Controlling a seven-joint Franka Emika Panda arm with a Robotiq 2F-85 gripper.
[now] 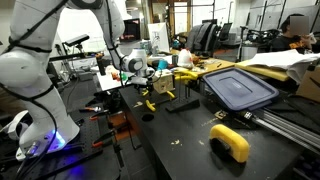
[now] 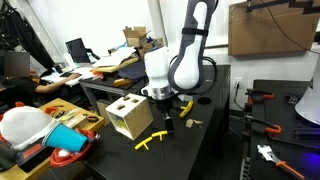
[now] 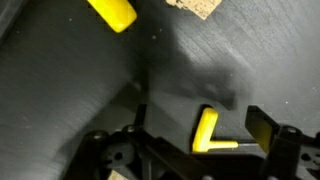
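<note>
My open fingers should move about 4 cm to the left and about 1 cm back toward my base before closing: they're not yet in place around the yellow L-shaped piece (image 2: 151,141).
A yellow L-shaped piece (image 3: 207,133) lies flat on the dark table, and my gripper (image 3: 200,118) hangs open right above it. In the wrist view the piece sits between the two fingers, closer to the right-hand fingertip (image 3: 263,124), with nothing gripped. In both exterior views the gripper (image 2: 166,118) (image 1: 146,90) points straight down over the table with the yellow piece (image 2: 151,141) (image 1: 148,104) just below and in front of it. A wooden box with cut-out holes (image 2: 130,117) stands beside the gripper.
A yellow block (image 3: 113,12) and a cork-coloured piece (image 3: 195,6) lie further off on the table. A blue lid (image 1: 238,88) and another yellow block (image 1: 231,141) lie on the table (image 1: 180,135). A red bowl and a blue cup sit off the table's edge.
</note>
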